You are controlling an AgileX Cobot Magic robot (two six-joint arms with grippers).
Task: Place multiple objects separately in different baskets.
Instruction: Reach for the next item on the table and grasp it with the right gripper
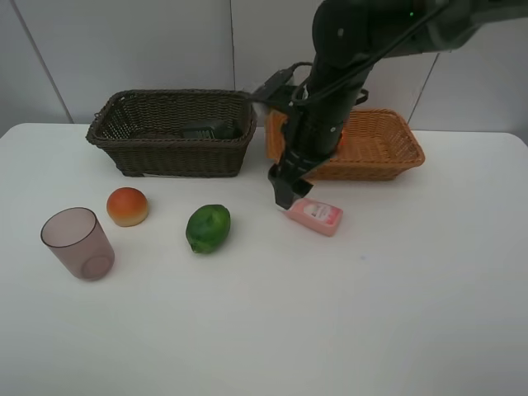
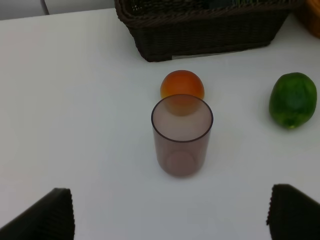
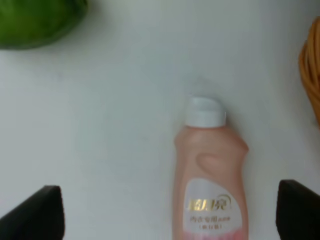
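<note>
My right gripper grabs the pink white-capped bottle by its labelled body (image 1: 318,215) next, to place it in the dark brown basket (image 1: 165,153).
The pink white-capped bottle (image 1: 315,215) lies flat on the white table in front of the light orange-tan basket (image 1: 388,153). My right gripper (image 1: 285,188) hangs just over its cap end. In the right wrist view the bottle (image 3: 210,170) lies between the wide-apart fingers of the right gripper (image 3: 167,215), untouched. My left gripper (image 2: 170,215) is open, with the purplish cup (image 2: 181,135) standing upright ahead of it and the red-orange fruit (image 2: 182,86) behind the cup. The green lime (image 1: 208,228) rests mid-table. A black bottle (image 1: 208,130) lies in the dark brown basket (image 1: 165,153).
The two baskets stand side by side at the back of the table, against a white wall. My right arm crosses over the tan basket and hides part of its inside. The lime (image 3: 35,20) and the tan basket's rim (image 3: 314,75) border the bottle.
</note>
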